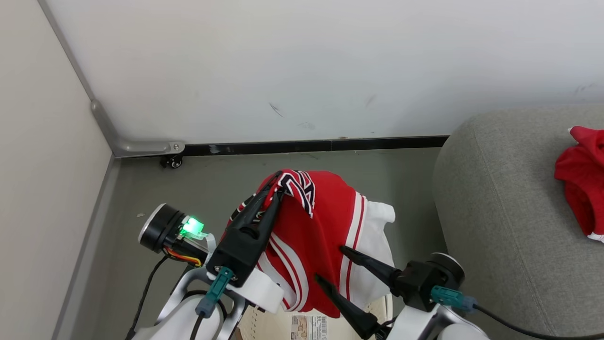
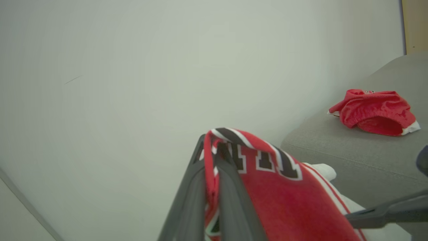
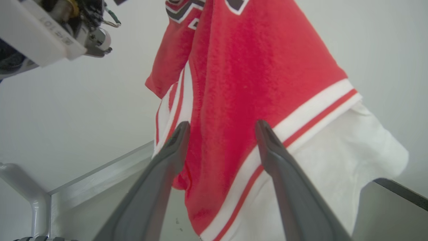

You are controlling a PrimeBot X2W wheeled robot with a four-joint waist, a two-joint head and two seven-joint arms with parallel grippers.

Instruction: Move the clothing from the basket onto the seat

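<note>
The right gripper grabs the jersey by its red fold (image 1: 332, 261) beside the striped hem next, to carry the clothing to the grey seat (image 1: 500, 212).
My left gripper (image 1: 278, 190) is shut on the top edge of the red jersey (image 1: 321, 222), pinching it by the black-white lettering. The jersey hangs in the air above the basket (image 1: 264, 326), whose cream perforated bottom shows at the lower edge. In the left wrist view the jersey (image 2: 284, 201) drapes to the right of the closed left gripper (image 2: 211, 147). My right gripper (image 1: 329, 263) stands open beside the hanging cloth; the right wrist view has the jersey (image 3: 254, 67) just beyond the spread right gripper (image 3: 222, 129). Red shorts (image 1: 583, 179) lie crumpled on the grey seat (image 1: 500, 212).
A white wall with a black skirting strip (image 1: 330, 144) runs behind. A pale partition panel (image 1: 42, 189) closes the left side, with a small caster (image 1: 171, 162) at its corner. Grey floor (image 1: 198, 189) lies between the wall and the basket.
</note>
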